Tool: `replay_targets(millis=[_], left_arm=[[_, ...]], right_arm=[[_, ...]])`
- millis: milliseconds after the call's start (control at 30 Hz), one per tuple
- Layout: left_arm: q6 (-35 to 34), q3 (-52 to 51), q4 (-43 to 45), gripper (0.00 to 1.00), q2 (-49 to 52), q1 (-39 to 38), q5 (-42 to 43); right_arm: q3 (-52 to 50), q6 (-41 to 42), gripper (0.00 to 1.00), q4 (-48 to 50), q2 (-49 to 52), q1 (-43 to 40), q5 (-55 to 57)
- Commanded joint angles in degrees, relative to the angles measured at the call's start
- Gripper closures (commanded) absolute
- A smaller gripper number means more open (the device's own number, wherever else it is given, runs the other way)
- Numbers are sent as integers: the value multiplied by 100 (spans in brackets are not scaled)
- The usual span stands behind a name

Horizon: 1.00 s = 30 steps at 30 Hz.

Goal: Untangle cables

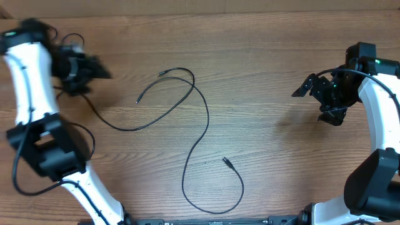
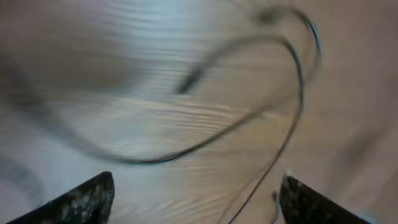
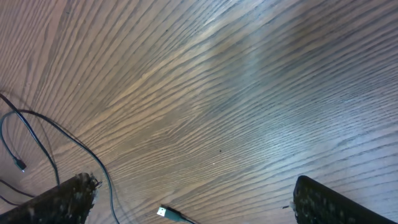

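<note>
My left gripper grabs the sweeping cable close to the crossing next, to pull it away and untangle the cables.
Two thin black cables lie loose on the wooden table. One cable sweeps from beside my left gripper up to a loop at the centre. The other cable crosses it there and snakes down to a loop near the front edge, ending in a plug. The left wrist view is blurred: the left gripper is open above the table, a cable curving below it. My right gripper hovers far right, open and empty. In its wrist view a silver-tipped plug lies at the lower edge.
The thick black cables of the left arm hang near the table's left side. Bare wood separates the cables from the right arm. The table's front edge runs just below the lower loop.
</note>
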Motion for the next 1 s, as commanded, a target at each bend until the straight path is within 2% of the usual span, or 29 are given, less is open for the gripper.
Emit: replay_targets(millis=[0,100,233,333,433,533,700,767,833,900,967], left_arm=[[1062,-662,282,14,-55,-957,271],[898,-1331,1108,9,-55,-1908,-562],[20,-1757,2127,7,-55,-3029,-1895],[9,-2000,2765,11,-55,-3609,-2603],[28,-2277,3405,10,-55,-4096,-3215],[28,-2461,3727,10,-55,-4301,-3364],[-199,-2822,4199,14,-55,-4140,-3615],[-234,-2872,4201,18,-55,-4009,-3521],[-232,-2916,4194,27,-55,-3864,-3309],[-234,-2940,4203,52,-55,-3724,-3080],[-262,-2940,4223,65,-55,-3670,-3027]], right_arm=[[52,37,0,9,-35,-11,42],[52,39,0,9,-35,-11,42],[52,37,0,9,-35,-11,42],[52,39,0,9,-35,-11,42],[52,39,0,9,-35,-11,42],[52,39,0,9,-35,-11,42],[52,37,0,9,-35,-11,42],[52,37,0,9,-35,-11,42],[52,37,0,7,-35,-11,42],[52,39,0,9,-35,-11,42],[52,39,0,9,-35,-11,42]])
